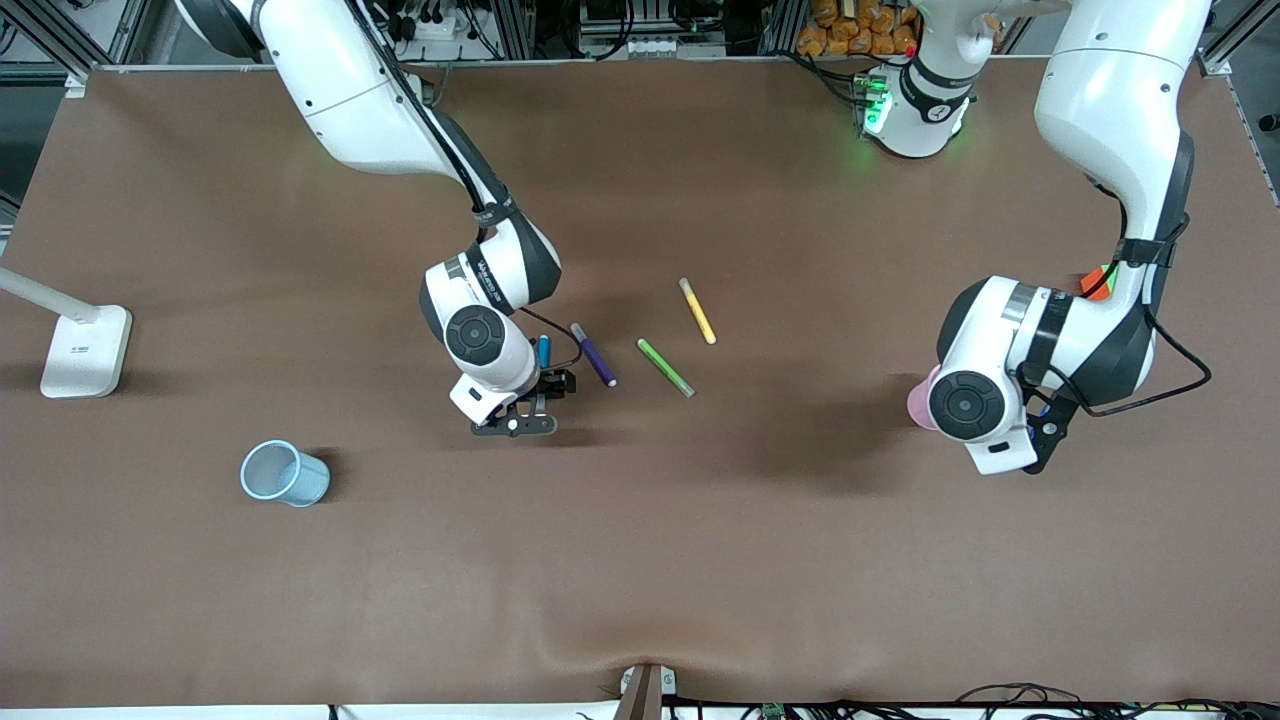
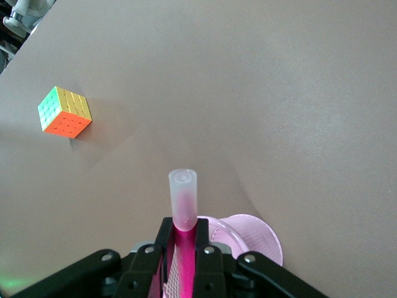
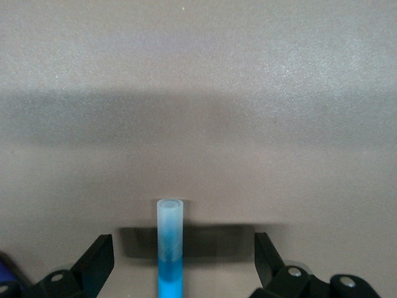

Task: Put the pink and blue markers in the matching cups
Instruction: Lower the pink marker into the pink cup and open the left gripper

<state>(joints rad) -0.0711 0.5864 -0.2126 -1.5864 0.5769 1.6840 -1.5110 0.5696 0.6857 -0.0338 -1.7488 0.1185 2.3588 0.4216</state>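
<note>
The blue marker should go in the light blue cup, so my right gripper needs to grab the marker next by its body below its pale end.
My left gripper is shut on the pink marker, which stands up between the fingers with its pale end on top. The pale pink cup lies right under it; the marker's lower end is hidden. In the front view the left gripper is beside the pink cup, which is mostly hidden by the wrist. My right gripper is open low over the table, and the blue marker lies between its fingers. The front view shows the right gripper and the blue marker. The light blue cup stands toward the right arm's end.
A purple pen, a green pen and a yellow pen lie mid-table beside the right gripper. A colour cube sits near the left arm. A white lamp base stands at the right arm's end.
</note>
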